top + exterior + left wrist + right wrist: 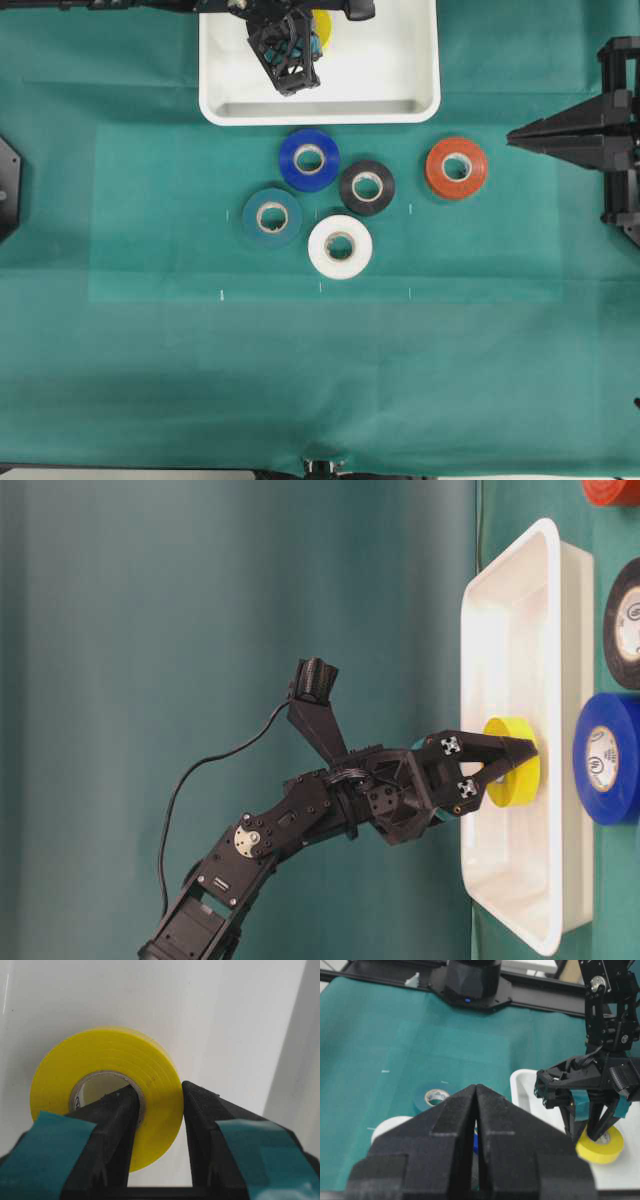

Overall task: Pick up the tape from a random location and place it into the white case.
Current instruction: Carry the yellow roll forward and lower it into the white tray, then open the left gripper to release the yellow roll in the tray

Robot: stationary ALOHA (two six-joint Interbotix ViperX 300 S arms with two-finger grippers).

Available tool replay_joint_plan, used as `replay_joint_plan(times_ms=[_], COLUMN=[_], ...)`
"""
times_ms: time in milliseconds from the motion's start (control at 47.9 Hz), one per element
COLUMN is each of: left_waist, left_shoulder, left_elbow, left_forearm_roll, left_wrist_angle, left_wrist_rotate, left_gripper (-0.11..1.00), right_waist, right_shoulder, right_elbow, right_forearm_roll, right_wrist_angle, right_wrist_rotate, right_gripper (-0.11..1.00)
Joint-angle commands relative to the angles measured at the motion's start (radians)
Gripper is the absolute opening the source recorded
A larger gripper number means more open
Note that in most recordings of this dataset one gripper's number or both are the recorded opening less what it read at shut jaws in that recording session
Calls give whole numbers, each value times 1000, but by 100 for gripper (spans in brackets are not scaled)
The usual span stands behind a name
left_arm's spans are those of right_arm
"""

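My left gripper lets go of the yellow tape (322, 25) next, since it sits low inside the white case, over the case's bottom, and would stay inside.
The yellow tape (322, 25) (512, 763) (115, 1055) (602, 1147) lies flat, low inside the white case (400, 108) (520, 590) (522, 1085). I cannot tell whether it rests on the floor of the case. My left gripper (310, 40) (518, 755) (157, 1091) (592, 1132) points down into the case and is shut on the roll's wall. One finger sits inside the pale core and the other presses the outer side. My right gripper (512, 137) (476, 1087) hovers at the right edge of the table, shut on nothing.
In front of the case, several other rolls lie on the green cloth: blue (309, 159), black (367, 187), orange-red (456, 168), teal (272, 217) and white (340, 246). The left arm reaches in over the case's far rim.
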Motion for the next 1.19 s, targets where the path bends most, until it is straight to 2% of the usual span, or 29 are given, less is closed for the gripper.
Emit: replay_joint_plan(times_ms=[0,439,501,647,731,856,1169], left_waist=[2,-8,-11,-14,-14,-14,-17], left_shoulder=[-21,-21,-20,-21,-21,-23,-44], left_elbow=[3,-2,-3,-5,-5,-5,-2], left_forearm_roll=[0,2,0,0,2,0,2], left_wrist_angle=[-8,6,5,-11,-15,-15,11], left_wrist_rotate=[0,5,11,23,25,23,23], left_gripper=[24,26,38,83,96,90,90], right_waist=[-2,0,0,-2,0,-2,-2], right_shoulder=[6,11,12,15,15,15,15], right_elbow=[-15,-14,-12,-12,-12,-12,-12], right_forearm_roll=[-2,-2,-3,-2,-2,-2,-2], right_wrist_angle=[-8,-8,-8,-8,-8,-8,-6], right_wrist_rotate=[-2,-2,-2,-2,-2,-2,-2], right_gripper=[0,0,0,0,0,0,0])
